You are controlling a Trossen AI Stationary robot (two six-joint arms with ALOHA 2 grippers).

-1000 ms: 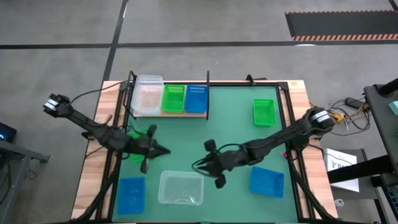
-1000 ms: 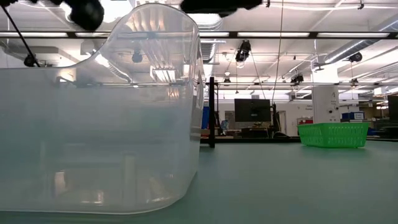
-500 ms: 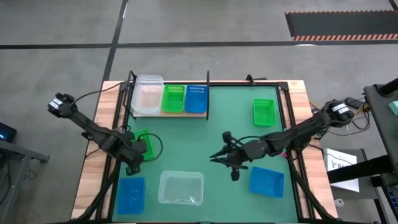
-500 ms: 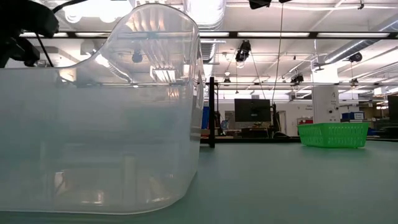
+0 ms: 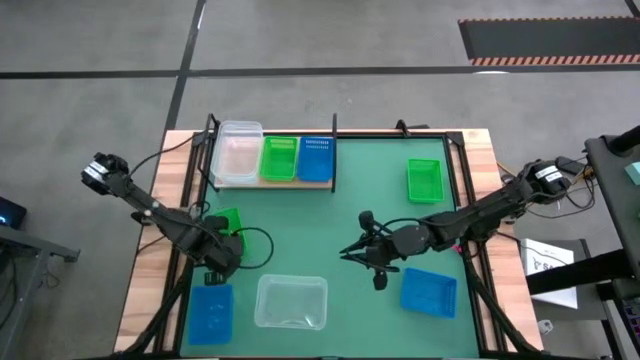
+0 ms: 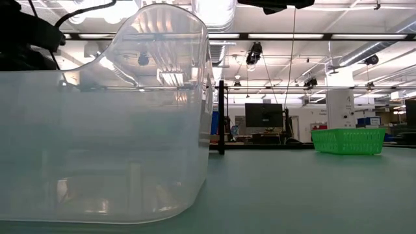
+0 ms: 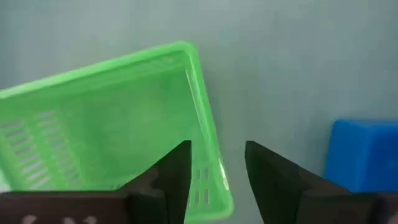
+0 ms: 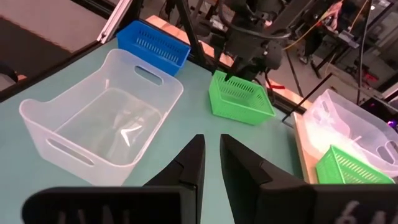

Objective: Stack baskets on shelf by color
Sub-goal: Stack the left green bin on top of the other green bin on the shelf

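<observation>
My left gripper grabs the loose green basket by its short side's rim (image 7: 209,127) next, to stack it onto the shelf's green basket.
On the shelf (image 5: 300,184) at the far left stand a clear basket (image 5: 238,152), a green one (image 5: 279,158) and a blue one (image 5: 317,157). Another green basket (image 5: 228,222) rests on its bottom on the mat at the left. My left gripper (image 7: 217,149) points down, open, astride this basket's near wall (image 7: 210,143). One finger is inside, one outside, and I see no touch. It also shows in the right wrist view as the left gripper (image 8: 239,76). My right gripper (image 5: 346,252) hovers over the mat's middle, pointing left. Its fingers are open by a narrow gap with nothing between.
Loose on the green mat (image 5: 360,200) are a blue basket (image 5: 210,312) near left, a clear basket (image 5: 290,302) near the middle, a blue basket (image 5: 428,290) near right and a green basket (image 5: 424,180) far right. The shelf's black uprights (image 5: 334,150) stand at its ends.
My left gripper has drawn back from over the mat toward the table's left and near edges. It has tipped from pointing level to pointing down and sunk over the green basket's near end. My right gripper has moved toward the table's right edge, away from the clear basket.
</observation>
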